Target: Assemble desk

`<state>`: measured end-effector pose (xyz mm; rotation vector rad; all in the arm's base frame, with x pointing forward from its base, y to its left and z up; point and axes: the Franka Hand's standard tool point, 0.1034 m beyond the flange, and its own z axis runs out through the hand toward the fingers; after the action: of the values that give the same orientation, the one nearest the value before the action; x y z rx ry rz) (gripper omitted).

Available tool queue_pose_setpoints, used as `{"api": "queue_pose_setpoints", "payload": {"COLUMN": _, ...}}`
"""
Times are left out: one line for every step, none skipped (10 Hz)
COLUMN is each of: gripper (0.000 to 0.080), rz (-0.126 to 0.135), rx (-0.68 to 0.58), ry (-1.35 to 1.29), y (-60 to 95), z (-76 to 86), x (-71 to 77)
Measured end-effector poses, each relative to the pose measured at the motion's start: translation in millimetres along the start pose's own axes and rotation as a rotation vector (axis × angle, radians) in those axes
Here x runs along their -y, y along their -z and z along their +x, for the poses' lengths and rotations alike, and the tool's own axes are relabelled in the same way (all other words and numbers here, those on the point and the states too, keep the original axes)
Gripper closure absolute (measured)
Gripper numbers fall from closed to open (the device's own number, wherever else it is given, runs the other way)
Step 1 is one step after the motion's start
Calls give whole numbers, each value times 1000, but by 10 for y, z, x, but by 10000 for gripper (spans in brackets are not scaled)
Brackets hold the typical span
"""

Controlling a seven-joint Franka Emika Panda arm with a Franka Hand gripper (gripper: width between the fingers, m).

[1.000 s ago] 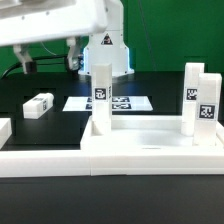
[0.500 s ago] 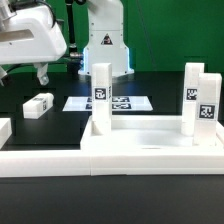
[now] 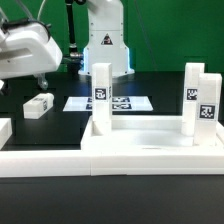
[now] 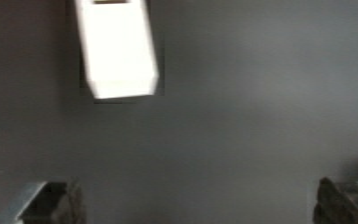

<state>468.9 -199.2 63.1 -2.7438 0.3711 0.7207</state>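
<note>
Next, the gripper grips the loose tagged leg [image 4: 119, 50] by its plain end [image 4: 123, 80] to fix it into the desk top.
The desk top [image 3: 150, 140], a white tray with a raised rim, lies at the front. Three white square legs stand upright in it, one [image 3: 101, 95] at its back left corner and two [image 3: 201, 100] at its right. A loose tagged leg [image 3: 38, 105] lies flat on the black table at the exterior view's left. My gripper [image 3: 40, 82] hangs just above and behind that leg. In the wrist view the loose leg [image 4: 119, 50] lies ahead of the open gripper [image 4: 197, 205]. Nothing is between the dark fingers [image 4: 44, 204].
The marker board [image 3: 125, 103] lies flat behind the desk top. A long white rail [image 3: 40, 160] runs along the front edge. Another white piece [image 3: 4, 128] shows at the left edge. The robot base [image 3: 103, 48] stands at the back.
The arm has swung to the exterior view's left and come lower, ending above the loose leg. The jaws have stayed open.
</note>
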Motion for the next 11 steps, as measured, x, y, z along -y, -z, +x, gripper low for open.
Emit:
{"api": "queue_pose_setpoints", "payload": {"gripper": 151, "rz": 2, "rx": -13, "ry": -22, "y": -37, "z": -17, "x": -117}}
{"api": "queue_pose_setpoints", "payload": {"gripper": 151, "rz": 3, "rx": -13, "ry": -31, "y": -31, "z": -18, "x": -121}}
{"api": "queue_pose_setpoints", "payload": {"gripper": 151, "rz": 2, "rx": -13, "ry": -29, "y": -35, "z": -15, "x": -113}}
{"api": "queue_pose_setpoints", "payload": {"gripper": 151, "rz": 3, "rx": -12, "ry": -30, "y": -38, "z": -17, "x": -117}}
{"api": "queue_pose_setpoints", "payload": {"gripper": 151, "rz": 5, "rx": 1, "ry": -30, "y": -65, "z": -37, "x": -112}}
{"api": "queue_pose_setpoints", "payload": {"gripper": 151, "rz": 21, "rx": 80, "ry": -31, "y": -182, "z": -155, "x": -83}}
{"api": "queue_pose_setpoints", "payload": {"gripper": 151, "rz": 47, "rx": 177, "ry": -32, "y": -286, "z": -262, "x": -31}}
{"api": "queue_pose_setpoints", "payload": {"gripper": 151, "rz": 53, "rx": 212, "ry": -30, "y": -354, "z": -276, "x": -13}}
{"api": "queue_pose_setpoints", "payload": {"gripper": 151, "rz": 48, "rx": 212, "ry": -25, "y": -388, "z": -273, "x": 15}}
{"api": "queue_pose_setpoints", "payload": {"gripper": 151, "rz": 48, "rx": 209, "ry": -27, "y": -378, "z": -269, "x": 5}}
{"api": "queue_pose_setpoints", "payload": {"gripper": 151, "rz": 49, "rx": 209, "ry": -28, "y": -380, "z": -270, "x": -5}}
